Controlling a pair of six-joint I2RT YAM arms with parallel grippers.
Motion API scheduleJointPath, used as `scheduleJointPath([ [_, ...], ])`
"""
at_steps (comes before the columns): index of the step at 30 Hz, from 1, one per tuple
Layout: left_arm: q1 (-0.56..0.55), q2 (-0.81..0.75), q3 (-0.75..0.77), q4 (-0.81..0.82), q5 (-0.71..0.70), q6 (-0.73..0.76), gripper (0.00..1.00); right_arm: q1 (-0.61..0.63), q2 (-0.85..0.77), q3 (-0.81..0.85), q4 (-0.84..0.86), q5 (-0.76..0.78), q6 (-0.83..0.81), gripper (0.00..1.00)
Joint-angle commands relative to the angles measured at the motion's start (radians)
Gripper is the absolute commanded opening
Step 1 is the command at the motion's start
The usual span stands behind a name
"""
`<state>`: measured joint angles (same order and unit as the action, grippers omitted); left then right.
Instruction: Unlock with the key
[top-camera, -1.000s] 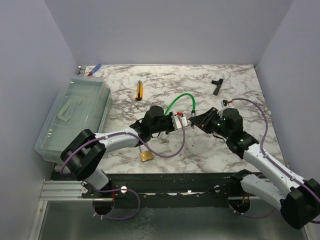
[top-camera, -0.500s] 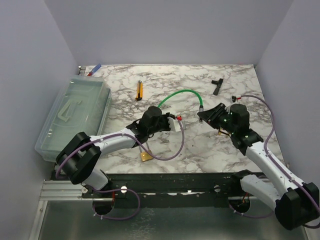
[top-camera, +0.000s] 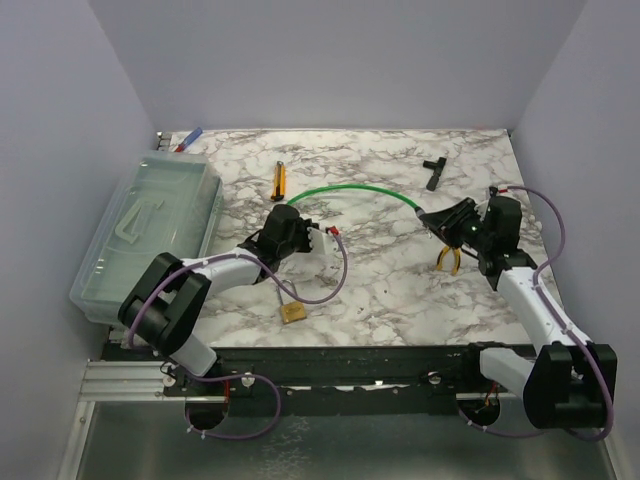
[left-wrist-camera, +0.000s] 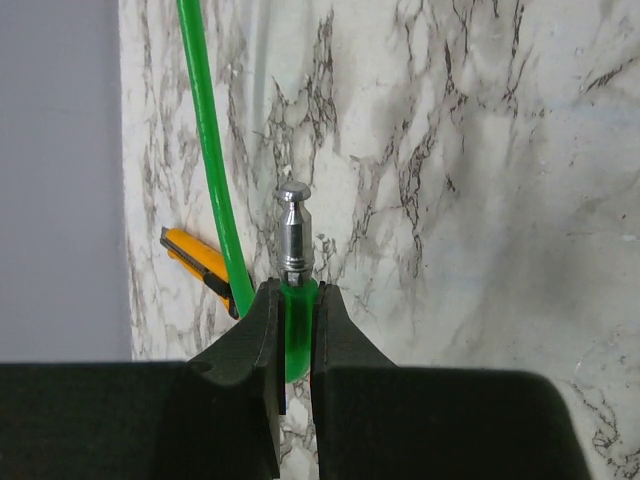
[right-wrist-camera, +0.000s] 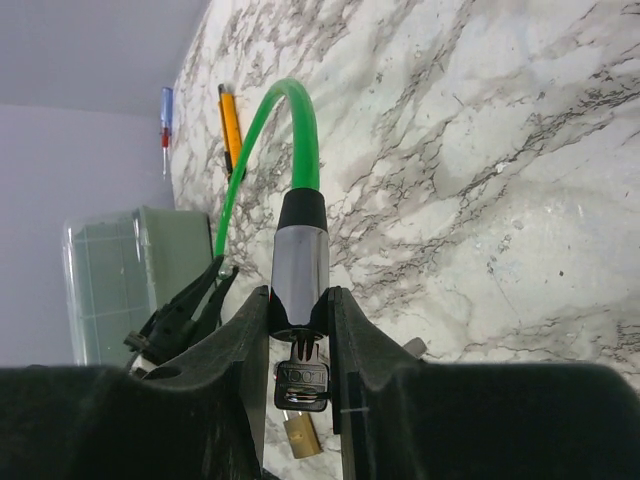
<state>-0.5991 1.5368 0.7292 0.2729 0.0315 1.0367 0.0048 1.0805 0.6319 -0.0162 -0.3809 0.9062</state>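
Note:
The green end is above the marble, so it would drop if I opened now. My left gripper needs to keep holding the green end, lower it about 6 cm and move it about 4 cm outward first, then let go.
A green cable (top-camera: 350, 187) stretches between my two grippers. My left gripper (left-wrist-camera: 297, 290) is shut on the cable's green end, just below its bare metal pin (left-wrist-camera: 293, 230); in the top view this gripper (top-camera: 284, 208) sits left of centre. On the right of the top view, my right gripper (top-camera: 437, 219) is shut on the chrome lock barrel (right-wrist-camera: 300, 265) at the cable's other end, seen close in the right wrist view (right-wrist-camera: 300, 300). The key (right-wrist-camera: 301, 385), dark-headed, sticks in the barrel's rear, between the fingers. The pin is out of the barrel.
A small brass padlock (top-camera: 293, 312) lies near the front edge. A yellow cutter (top-camera: 279, 180) and a black T-shaped tool (top-camera: 433, 170) lie further back, and a clear lidded bin (top-camera: 150, 235) stands at the left. A yellow looped item (top-camera: 447, 259) shows below my right gripper.
The cable's two ends, together a second ago, have come apart. My left gripper has drawn back left, my right gripper right, and the cable's loop has stretched into a long arc.

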Motion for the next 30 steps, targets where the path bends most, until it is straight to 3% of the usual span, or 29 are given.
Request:
scheduleJointPath([
  [1, 0.055, 0.065, 0.03, 0.014, -0.12, 0.053, 0.0, -0.037, 0.016, 0.018, 0.076, -0.032, -0.027, 0.01],
  [10, 0.059, 0.235, 0.139, 0.031, -0.125, 0.01, 0.0, -0.037, 0.195, -0.076, 0.39, -0.138, 0.042, 0.0],
  [13, 0.061, 0.296, 0.189, 0.024, -0.082, -0.06, 0.11, -0.037, 0.275, -0.047, 0.431, -0.136, 0.03, 0.0],
  [17, 0.061, 0.353, 0.235, 0.026, -0.056, -0.077, 0.17, -0.037, 0.382, 0.004, 0.467, -0.122, 0.016, 0.0],
  [21, 0.071, 0.398, 0.284, 0.021, -0.041, -0.068, 0.54, -0.037, 0.493, 0.055, 0.508, -0.094, 0.026, 0.0],
  [23, 0.071, 0.399, 0.295, 0.013, -0.034, -0.062, 0.94, -0.037, 0.55, 0.09, 0.524, -0.091, 0.028, 0.0],
  [24, 0.071, 0.393, 0.301, 0.003, -0.021, -0.065, 0.98, -0.037, 0.579, 0.108, 0.53, -0.094, 0.029, 0.0],
  [30, 0.073, 0.298, 0.294, -0.065, 0.029, -0.041, 0.99, -0.036, 0.702, 0.22, 0.535, -0.117, 0.027, 0.0],
])
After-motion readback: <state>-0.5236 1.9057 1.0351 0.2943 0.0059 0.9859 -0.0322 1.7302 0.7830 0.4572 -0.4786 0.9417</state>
